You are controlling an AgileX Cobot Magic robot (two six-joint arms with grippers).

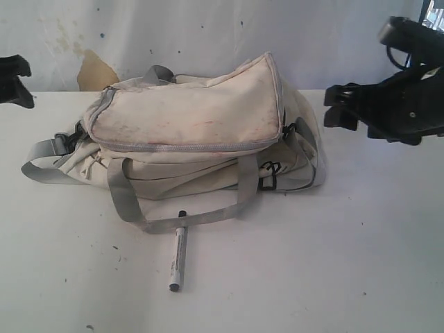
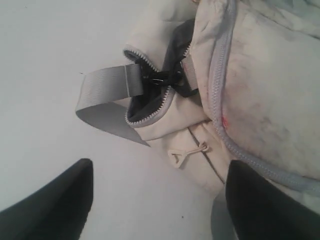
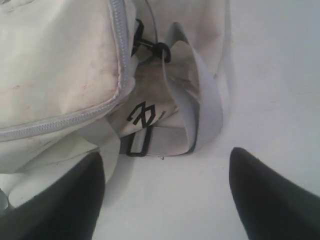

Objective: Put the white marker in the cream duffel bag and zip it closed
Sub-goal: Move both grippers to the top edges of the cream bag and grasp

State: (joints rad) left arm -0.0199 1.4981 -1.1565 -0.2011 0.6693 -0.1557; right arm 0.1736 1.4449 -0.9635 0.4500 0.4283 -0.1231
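Observation:
The left gripper grabs the bag's fabric end beside the strap clip next, to raise the cream duffel bag upright for the marker.
The cream duffel bag lies on the white table, stained, with grey straps. Its zipper gapes at the left end, showing dark lining. The white marker lies on the table just in front of the bag, its black cap toward the bag's strap loop. My left gripper is open above the bag's left end, with nothing between its fingers. My right gripper is open above the table by the bag's right end, also empty. In the exterior view the right gripper hovers at the right.
A grey strap trails off the bag's left end. A handle loop lies on the table in front of the bag, close to the marker. A stained white wall stands behind the table.

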